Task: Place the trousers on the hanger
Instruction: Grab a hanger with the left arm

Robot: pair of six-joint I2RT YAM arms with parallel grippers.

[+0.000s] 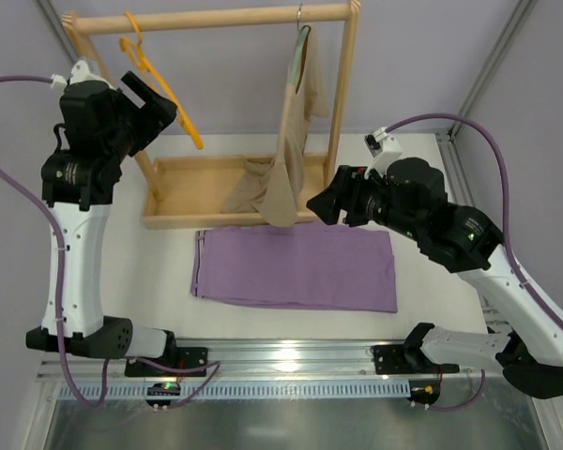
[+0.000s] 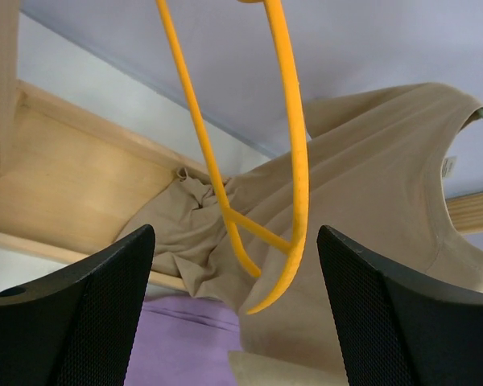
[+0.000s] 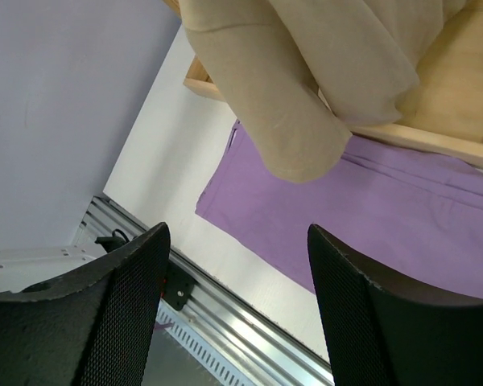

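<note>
My left gripper grabs the orange-yellow hanger (image 1: 159,84) by its lower end (image 1: 191,131) next, which leaves its hook and opening free to place the trousers.
The lilac trousers (image 1: 296,266) lie folded flat on the white table in front of the wooden rack; they also show in the left wrist view (image 2: 177,342) and the right wrist view (image 3: 402,221). The orange-yellow hanger (image 1: 159,84) hangs on the rack's top bar at the left; in the left wrist view its lower end (image 2: 286,201) hangs between and beyond my fingers. My left gripper (image 1: 150,101) is open, raised, just beside the hanger. My right gripper (image 1: 324,206) is open and empty, above the trousers' far right edge, near the hanging beige garment.
The wooden rack (image 1: 211,17) has a tray base (image 1: 183,192). A beige garment (image 1: 296,141) hangs on a grey-green hanger at the rack's right, draping into the tray and over the trousers' far edge. A metal rail (image 1: 281,361) runs along the near table edge.
</note>
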